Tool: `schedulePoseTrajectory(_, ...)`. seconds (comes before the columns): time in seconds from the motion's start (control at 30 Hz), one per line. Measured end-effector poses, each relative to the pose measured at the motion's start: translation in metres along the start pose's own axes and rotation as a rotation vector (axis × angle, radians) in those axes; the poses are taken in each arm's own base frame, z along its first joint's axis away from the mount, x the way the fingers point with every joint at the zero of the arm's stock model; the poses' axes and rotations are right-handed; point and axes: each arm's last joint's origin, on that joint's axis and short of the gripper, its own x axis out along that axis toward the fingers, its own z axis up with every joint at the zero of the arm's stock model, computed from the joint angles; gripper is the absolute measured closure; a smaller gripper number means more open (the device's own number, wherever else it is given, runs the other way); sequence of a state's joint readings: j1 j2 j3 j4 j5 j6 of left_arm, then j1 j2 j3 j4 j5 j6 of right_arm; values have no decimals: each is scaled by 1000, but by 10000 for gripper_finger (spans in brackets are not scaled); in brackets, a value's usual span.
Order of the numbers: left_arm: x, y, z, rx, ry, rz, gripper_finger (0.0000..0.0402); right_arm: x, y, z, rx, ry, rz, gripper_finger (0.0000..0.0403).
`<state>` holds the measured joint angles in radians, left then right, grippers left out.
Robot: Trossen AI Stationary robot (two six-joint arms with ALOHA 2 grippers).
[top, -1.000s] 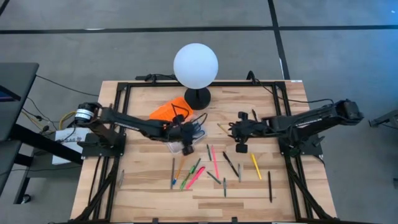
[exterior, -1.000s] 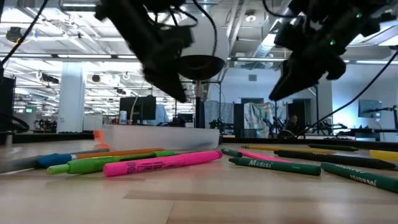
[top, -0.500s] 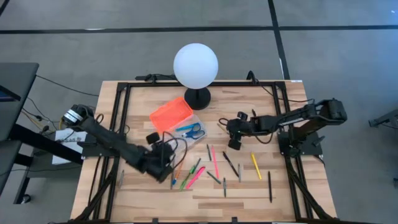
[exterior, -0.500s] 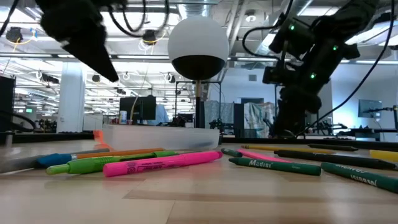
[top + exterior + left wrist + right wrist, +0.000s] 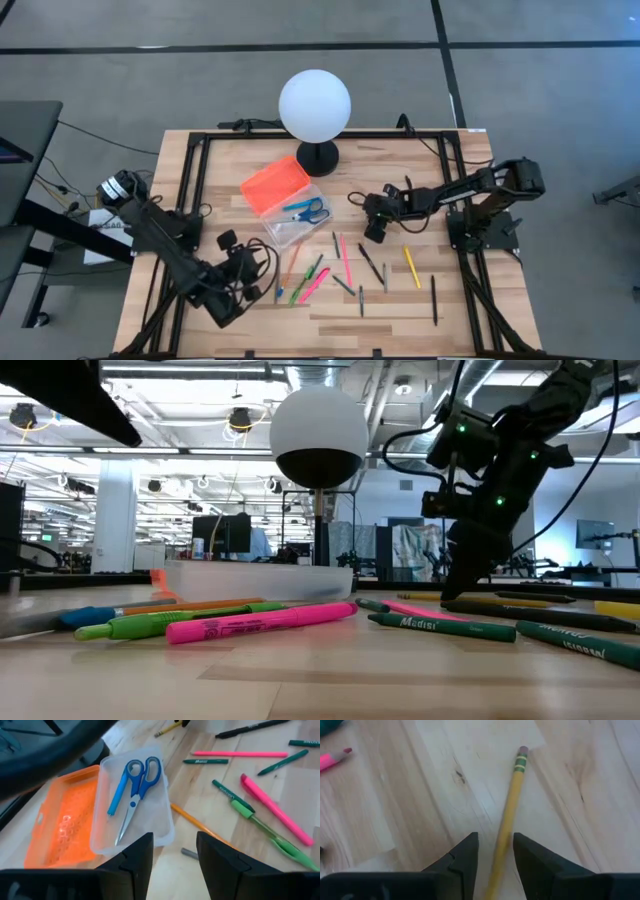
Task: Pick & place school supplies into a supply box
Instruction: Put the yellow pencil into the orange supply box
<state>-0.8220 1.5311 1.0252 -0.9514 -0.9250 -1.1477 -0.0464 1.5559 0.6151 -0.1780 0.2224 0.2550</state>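
The yellow pencil needs to go into the supply box, so my right gripper will grab it by its yellow body (image 5: pixel 504 836) next.
The clear supply box (image 5: pixel 292 222) sits mid-table with its orange lid (image 5: pixel 274 183) open beside it, and the blue-handled scissors (image 5: pixel 134 790) lie inside. Pens, pencils and markers (image 5: pixel 345 262) are scattered on the wood nearer the near edge. Among them are a pink highlighter (image 5: pixel 265 623) and a green marker (image 5: pixel 180 623). My left gripper (image 5: pixel 173 855) is open. It hovers near the table's near-left part and looks back at the box. My right gripper (image 5: pixel 495 857) is open and points down, with its fingers on either side of a yellow pencil (image 5: pixel 512 800) lying flat.
A white globe lamp (image 5: pixel 315 105) on a black base stands at the far middle, just behind the box. Black frame rails (image 5: pixel 190 200) run along both table sides. Bare wood (image 5: pixel 400 320) lies along the near edge.
My left arm has drawn back from over the box toward the near-left of the table and risen. The scissors now lie in the box. My right gripper has shifted slightly left, tipped its fingers downward and lowered to the table over the yellow pencil.
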Motion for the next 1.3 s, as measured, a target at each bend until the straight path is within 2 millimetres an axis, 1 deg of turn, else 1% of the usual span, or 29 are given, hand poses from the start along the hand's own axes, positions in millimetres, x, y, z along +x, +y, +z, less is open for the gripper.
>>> schedulePoseTrajectory(0.13, -3, 0, -3, -19, -3, -1, 255, 0, 0, -1, 0, 8, 6, 285)
schedulePoseTrajectory(0.3, -3, -1, -7, -16, 6, 2, 255, 0, -1, -4, -7, 53, -6, 285)
schedulePoseTrajectory(0.47, 4, 2, -20, -26, 64, 3, 255, -1, -3, -9, -57, 102, -13, 288)
schedulePoseTrajectory(0.6, 10, 5, -31, -54, 112, 5, 255, -2, -2, -11, -110, 128, 20, 307)
schedulePoseTrajectory(0.73, 15, 6, -40, -62, 119, 2, 255, -2, -2, -11, -151, 135, 55, 342)
schedulePoseTrajectory(0.87, 19, 7, -46, -71, 107, -3, 255, -2, -1, -12, -157, 144, 63, 382)
schedulePoseTrajectory(0.93, 20, 8, -49, -69, 101, -1, 255, -2, -1, -12, -178, 144, 65, 395)
schedulePoseTrajectory(1.1, 25, 10, -56, -73, 88, 7, 255, -2, 2, -13, -236, 142, 73, 390)
schedulePoseTrajectory(1.3, 27, 11, -60, -73, 84, 3, 255, -3, 5, -13, -304, 135, 73, 398)
